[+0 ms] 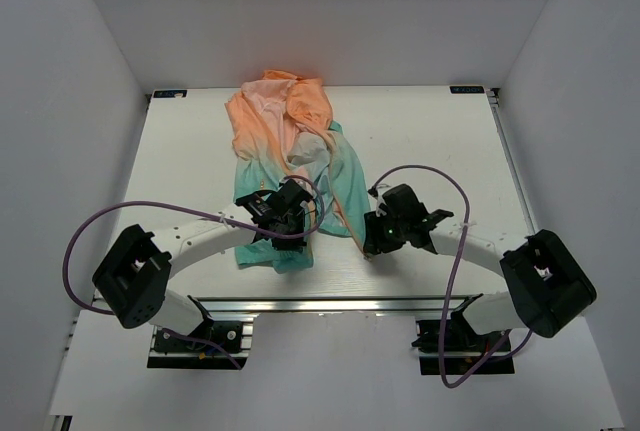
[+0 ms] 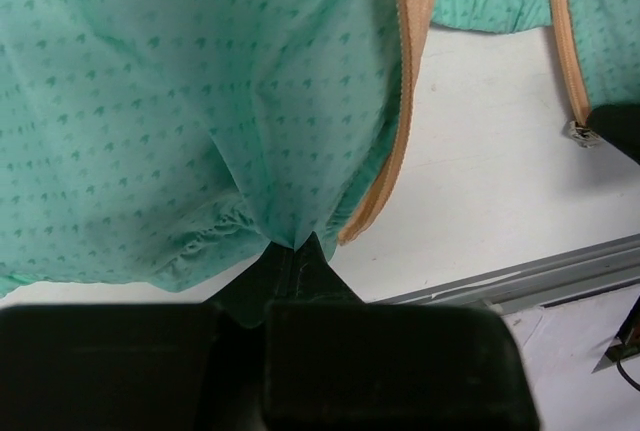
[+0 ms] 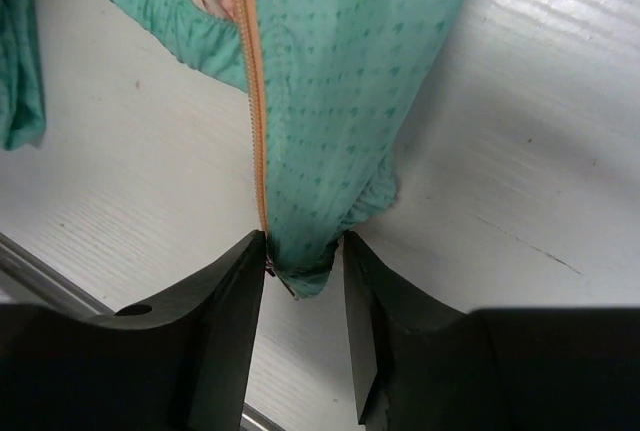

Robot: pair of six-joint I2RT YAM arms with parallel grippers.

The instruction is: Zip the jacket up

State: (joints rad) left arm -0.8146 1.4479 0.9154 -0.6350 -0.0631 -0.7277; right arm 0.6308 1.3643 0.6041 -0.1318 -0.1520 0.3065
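The panel's narrow bottom corner (image 1: pixel 366 248) (image 3: pixel 303 253), with the zipper tape, is between the open fingers of my right gripper. My right gripper would hold the corner of the jacket's panel if it closed now, so I need to close it.
The jacket (image 1: pixel 290 141) lies crumpled mid-table, with orange hood and shoulders at the far end and a teal hem near me. My left gripper (image 1: pixel 284 221) is shut on a pinch of teal fabric (image 2: pixel 200 101) by the hem, next to one orange zipper tape (image 2: pixel 412 41). My right gripper (image 1: pixel 373 239) is closing. Its fingers (image 3: pixel 235 286) straddle the bottom corner of the other front panel (image 3: pixel 340 101), where the second zipper tape (image 3: pixel 252 111) ends in a small metal piece (image 3: pixel 270 269). That metal end also shows in the left wrist view (image 2: pixel 580 133).
The white table (image 1: pixel 430 141) has a metal rail along its near edge (image 1: pixel 320 303). White walls stand on three sides. Purple cables loop over both arms (image 1: pixel 455 221).
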